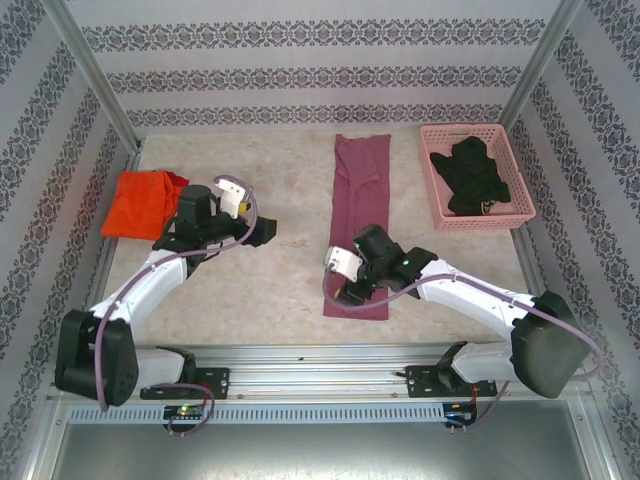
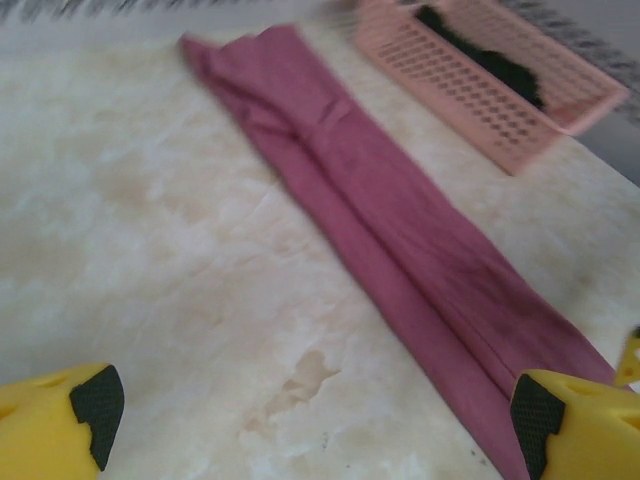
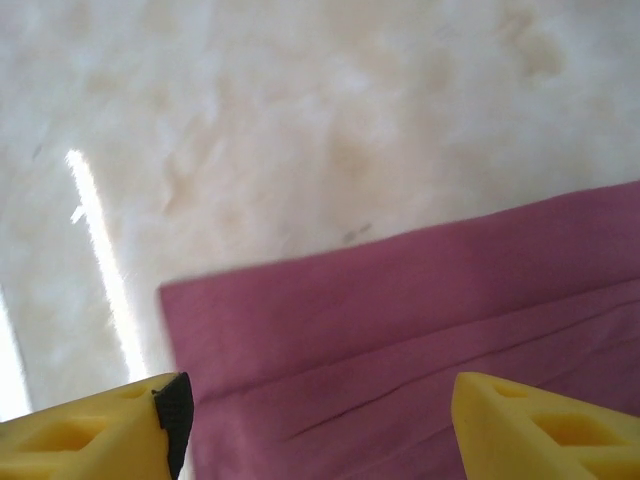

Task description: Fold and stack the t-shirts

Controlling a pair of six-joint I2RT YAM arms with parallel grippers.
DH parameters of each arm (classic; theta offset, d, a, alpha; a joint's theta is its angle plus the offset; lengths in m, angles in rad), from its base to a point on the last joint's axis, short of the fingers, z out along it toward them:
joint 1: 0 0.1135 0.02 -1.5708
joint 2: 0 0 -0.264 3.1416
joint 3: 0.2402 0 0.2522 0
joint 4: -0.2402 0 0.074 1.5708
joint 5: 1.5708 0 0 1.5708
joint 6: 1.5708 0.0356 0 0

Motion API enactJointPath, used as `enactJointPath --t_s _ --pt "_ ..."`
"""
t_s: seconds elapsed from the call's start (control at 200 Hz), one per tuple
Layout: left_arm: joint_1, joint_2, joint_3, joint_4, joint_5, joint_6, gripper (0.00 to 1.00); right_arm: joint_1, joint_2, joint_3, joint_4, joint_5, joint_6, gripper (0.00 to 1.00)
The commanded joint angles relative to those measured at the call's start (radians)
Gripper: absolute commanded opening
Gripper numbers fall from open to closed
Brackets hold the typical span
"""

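I will next grab the folded maroon t-shirt with my right gripper by the middle of its near end (image 1: 356, 311), so that I can fold that end over lengthwise.
The maroon t-shirt (image 1: 358, 215) lies folded into a long narrow strip down the middle of the table, and the left wrist view shows it (image 2: 400, 230) running diagonally. An orange t-shirt (image 1: 140, 203) lies folded at the far left. My right gripper (image 1: 352, 290) hovers over the strip's near end. It (image 3: 320, 430) is open, and the maroon cloth (image 3: 400, 330) lies flat below and between its yellow fingers (image 3: 530, 430). My left gripper (image 1: 264, 232) points right, between the two shirts. It (image 2: 315, 420) is open over bare table with nothing in it.
A pink basket (image 1: 440, 205) holding black cloth (image 1: 472, 175) stands at the back right. It also shows in the left wrist view, basket (image 2: 470, 100). Patterned walls and metal posts enclose the table (image 1: 270, 290). A metal rail runs along the near edge.
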Motion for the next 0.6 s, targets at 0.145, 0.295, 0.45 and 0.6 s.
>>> enactJointPath --t_s 0.145,0.295,0.45,0.6 --pt "0.000 -0.149 0.006 -0.296 0.169 0.382 1.00 0.070 0.082 0.008 -0.159 0.018 -0.050 0.65" --pt "0.001 -0.181 -0.019 -0.353 0.133 0.433 1.00 0.103 0.197 0.043 -0.220 0.086 -0.069 0.59" --pt "0.000 -0.183 -0.041 -0.329 0.173 0.441 1.00 0.106 0.282 0.062 -0.213 0.145 -0.079 0.53" --pt "0.001 -0.184 -0.040 -0.366 0.170 0.475 1.00 0.106 0.336 0.068 -0.194 0.188 -0.085 0.43"
